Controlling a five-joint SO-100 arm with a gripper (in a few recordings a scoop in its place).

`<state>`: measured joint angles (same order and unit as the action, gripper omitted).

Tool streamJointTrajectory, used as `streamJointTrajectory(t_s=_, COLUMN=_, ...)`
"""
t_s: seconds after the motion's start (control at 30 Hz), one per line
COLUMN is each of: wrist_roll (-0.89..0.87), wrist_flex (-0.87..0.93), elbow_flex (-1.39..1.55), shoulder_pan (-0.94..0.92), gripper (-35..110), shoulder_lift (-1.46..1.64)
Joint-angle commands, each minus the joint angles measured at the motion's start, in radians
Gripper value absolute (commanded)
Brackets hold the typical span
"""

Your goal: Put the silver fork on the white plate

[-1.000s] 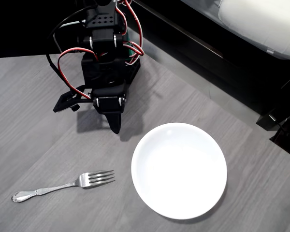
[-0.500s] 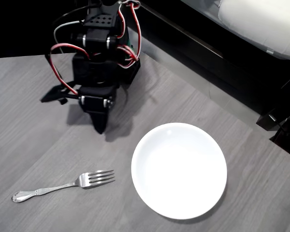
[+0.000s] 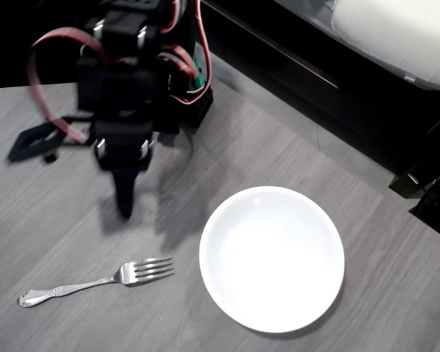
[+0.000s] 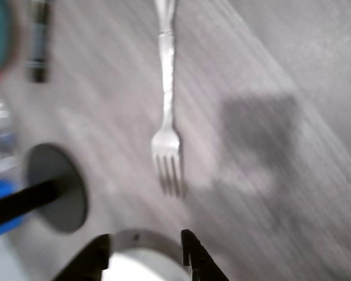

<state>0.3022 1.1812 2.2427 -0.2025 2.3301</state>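
The robot's gripper should next grab the silver fork [image 3: 95, 281] by the broad base of the fork's tines, so that it can put the fork on the white plate [image 3: 271, 258].
The silver fork [image 3: 95, 281] lies flat on the grey table at the lower left of the overhead view, tines pointing right toward the white plate [image 3: 271, 258]. The plate is bare. My gripper [image 3: 123, 202] hangs above the table, a little above the fork's tines in the picture and left of the plate. In the blurred wrist view the fork [image 4: 167, 126] lies lengthwise ahead, tines toward me. My gripper [image 4: 145, 253] stands open with nothing in it. A slice of the plate [image 4: 141, 270] shows between the fingers [image 4: 193, 257].
The grey wood table [image 3: 367, 242] ends in a diagonal edge at the upper right, with dark floor and a pale cushion [image 3: 403, 37] beyond. The arm's base [image 3: 183, 95] stands at the top left. A blurred dark round disc [image 4: 55, 187] sits left of the fork.
The arm has swung left and reached further down the picture, bringing the gripper tip closer to the fork. Fork and plate have not moved.
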Motion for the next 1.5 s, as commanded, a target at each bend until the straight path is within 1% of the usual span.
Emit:
streamJointTrajectory(t_s=0.0, wrist_roll=0.061, wrist_flex=0.015, elbow_flex=-0.252, shoulder_pan=-0.023, gripper=19, shoulder_lift=-0.391)
streamJointTrajectory(t_s=0.1, wrist_roll=0.114, wrist_flex=0.008, elbow_flex=-0.299, shoulder_pan=-0.037, gripper=19, shoulder_lift=-0.502)
streamJointTrajectory(t_s=0.23, wrist_roll=0.163, wrist_flex=-0.012, elbow_flex=-0.305, shoulder_pan=-0.038, gripper=19, shoulder_lift=-0.572)
streamJointTrajectory(t_s=0.47, wrist_roll=0.196, wrist_flex=-0.092, elbow_flex=-0.321, shoulder_pan=-0.041, gripper=19, shoulder_lift=-0.67)
streamJointTrajectory(t_s=0.83, wrist_roll=0.192, wrist_flex=-0.112, elbow_flex=-0.449, shoulder_pan=-0.02, gripper=19, shoulder_lift=-0.868)
streamJointTrajectory(t_s=1.47, wrist_roll=0.166, wrist_flex=-0.17, elbow_flex=-0.451, shoulder_pan=0.044, gripper=19, shoulder_lift=-0.931)
